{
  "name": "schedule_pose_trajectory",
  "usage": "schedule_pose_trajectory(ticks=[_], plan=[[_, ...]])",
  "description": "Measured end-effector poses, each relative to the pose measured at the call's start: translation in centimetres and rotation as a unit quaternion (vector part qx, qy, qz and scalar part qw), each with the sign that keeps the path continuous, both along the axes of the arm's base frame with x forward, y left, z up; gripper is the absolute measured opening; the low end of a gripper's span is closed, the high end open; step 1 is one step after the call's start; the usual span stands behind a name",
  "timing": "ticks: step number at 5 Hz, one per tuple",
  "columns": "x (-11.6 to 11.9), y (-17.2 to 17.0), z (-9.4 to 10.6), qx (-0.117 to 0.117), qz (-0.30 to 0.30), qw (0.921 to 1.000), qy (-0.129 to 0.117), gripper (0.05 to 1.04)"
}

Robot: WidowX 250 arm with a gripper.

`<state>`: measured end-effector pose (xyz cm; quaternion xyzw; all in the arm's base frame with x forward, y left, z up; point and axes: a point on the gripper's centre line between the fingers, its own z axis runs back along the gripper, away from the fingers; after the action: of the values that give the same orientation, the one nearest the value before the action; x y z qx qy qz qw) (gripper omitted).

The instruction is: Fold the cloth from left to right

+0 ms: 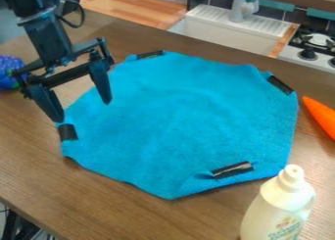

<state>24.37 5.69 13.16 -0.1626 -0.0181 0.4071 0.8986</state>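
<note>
Next, my gripper grabs the blue cloth's black-tabbed corner, to fold the cloth [183, 111] across toward the orange carrot-like object.
My gripper [83, 109] hangs at the left edge of the blue cloth, its two fingers apart with nothing between them. One fingertip is close to the black tab on the cloth's left corner; whether it touches cannot be told. The blue cloth [183, 111] lies spread flat on the brown table, with black tabs at its left, top, right and front edges. A slight ruck shows beside the front tab.
A white bottle [278, 209] stands at the front right, close to the cloth. An orange carrot-like object [321, 116] lies at the right edge. A blue bumpy object [9, 71] is at the far left. Behind the table [39, 160] are a toy sink [222, 36] and stove [314, 45].
</note>
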Motion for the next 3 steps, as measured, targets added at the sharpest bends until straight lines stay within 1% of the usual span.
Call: schedule_pose_trajectory(ticks=[1,2,3], plan=[[-0.1,0.0,-0.6,-0.002,0.004,1.0000,0.009,1.001],[-0.1,0.1,-1.5,0.028,0.013,0.9994,0.014,1.001],[-0.5,0.5,-2.0,0.059,0.027,0.9979,0.010,1.001]])
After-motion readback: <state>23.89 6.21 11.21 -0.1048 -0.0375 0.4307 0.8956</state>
